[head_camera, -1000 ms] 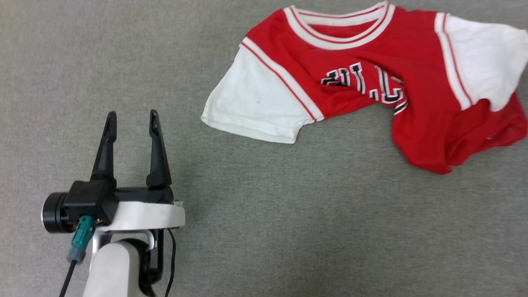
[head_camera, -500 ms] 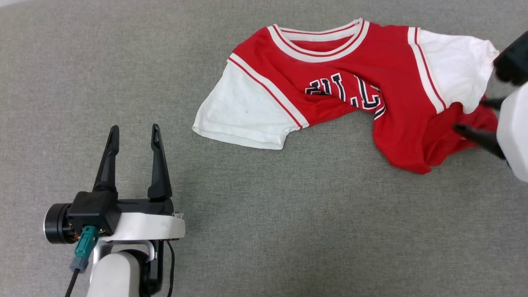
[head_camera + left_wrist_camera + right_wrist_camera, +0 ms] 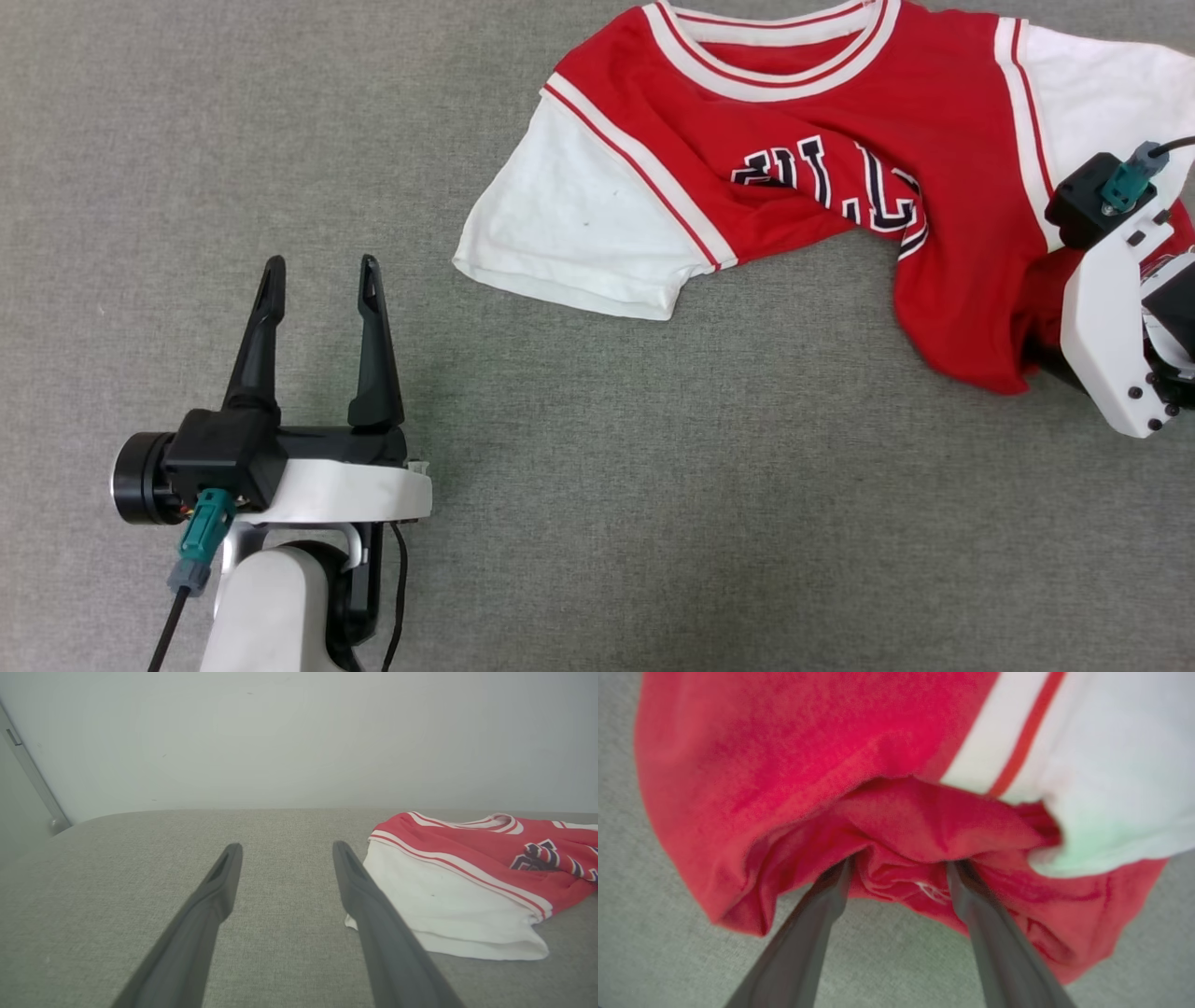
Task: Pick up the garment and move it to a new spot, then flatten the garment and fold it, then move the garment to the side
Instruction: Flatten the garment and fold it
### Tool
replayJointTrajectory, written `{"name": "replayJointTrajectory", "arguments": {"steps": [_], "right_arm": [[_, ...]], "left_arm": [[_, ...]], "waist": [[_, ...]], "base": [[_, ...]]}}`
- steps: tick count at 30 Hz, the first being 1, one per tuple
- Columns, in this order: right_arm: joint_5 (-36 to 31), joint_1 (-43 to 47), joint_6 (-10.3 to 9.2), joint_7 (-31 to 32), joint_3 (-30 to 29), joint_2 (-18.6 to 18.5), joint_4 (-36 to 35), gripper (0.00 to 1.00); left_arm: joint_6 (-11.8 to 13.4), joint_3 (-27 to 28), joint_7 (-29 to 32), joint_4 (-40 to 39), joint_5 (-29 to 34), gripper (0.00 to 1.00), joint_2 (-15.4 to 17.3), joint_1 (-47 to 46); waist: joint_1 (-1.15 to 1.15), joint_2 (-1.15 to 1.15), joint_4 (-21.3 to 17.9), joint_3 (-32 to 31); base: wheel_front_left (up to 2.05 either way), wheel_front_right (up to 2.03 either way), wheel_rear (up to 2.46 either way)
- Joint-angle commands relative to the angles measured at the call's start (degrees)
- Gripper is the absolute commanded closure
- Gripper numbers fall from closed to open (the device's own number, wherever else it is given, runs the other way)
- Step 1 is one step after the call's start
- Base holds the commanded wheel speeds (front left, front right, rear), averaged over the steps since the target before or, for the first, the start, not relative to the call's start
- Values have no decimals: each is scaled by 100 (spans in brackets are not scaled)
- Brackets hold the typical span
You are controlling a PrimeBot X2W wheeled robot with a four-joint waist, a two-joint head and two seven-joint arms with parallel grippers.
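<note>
I need to spread out the garment's bunched lower body, so I should grab its bunched red hem [image 3: 900, 871] with my right gripper next.
The garment [image 3: 803, 112] lies front up on the grey fabric surface at the upper right: red body, white sleeves, striped collar, black lettering partly creased. Its lower part is bunched up at the right. My right wrist [image 3: 1111, 308] hangs over that bunch, hiding the fingers in the head view. In the right wrist view my right gripper [image 3: 901, 863] is open, its tips pushed into the red folds of the garment [image 3: 784, 751], with a fold between them. My left gripper [image 3: 322, 271] [image 3: 286, 848] stands open at the lower left, left of the garment's white sleeve [image 3: 448, 905] and apart from it.
The grey fabric surface [image 3: 653, 485] spreads wide in front of and left of the garment. A pale wall [image 3: 299, 732] rises behind the surface's far edge, with a door frame [image 3: 32, 774] at the left.
My right arm has come in from the right edge and now sits over the garment's bunched lower part. The head camera has shifted. My left gripper stays open in place.
</note>
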Motion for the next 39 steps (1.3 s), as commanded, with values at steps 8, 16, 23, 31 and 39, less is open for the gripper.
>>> {"name": "replayJointTrajectory", "arguments": {"steps": [8, 16, 23, 31, 39], "right_arm": [[239, -205, -9, -1193, 310, -14, 40, 100], [872, 222, -8, -1698, 348, -645, -1195, 100], [1320, 1645, -9, -1974, 324, -1071, -2011, 100], [1348, 3471, -8, -2271, 377, -689, -1632, 100], [799, 3776, -8, -2319, -449, -574, -1788, 0]], "left_arm": [[55, 61, -15, 123, -54, 0, -8, 155], [94, 113, -15, 158, -67, 0, -8, 509], [128, 134, -15, 112, -98, 0, -7, 825], [141, 128, -15, 112, -146, 0, -8, 1028], [141, 148, -15, 185, -98, 0, -8, 1184]], "waist": [[1, 0, -256, -500], [1, 0, -485, -1071], [1, 0, -571, -1349], [1, 0, -556, -1435], [1, 0, -674, -1587]], "base": [[0, 0, 0], [0, 0, 0], [0, 0, 0], [0, 0, 0], [0, 0, 0]]}}
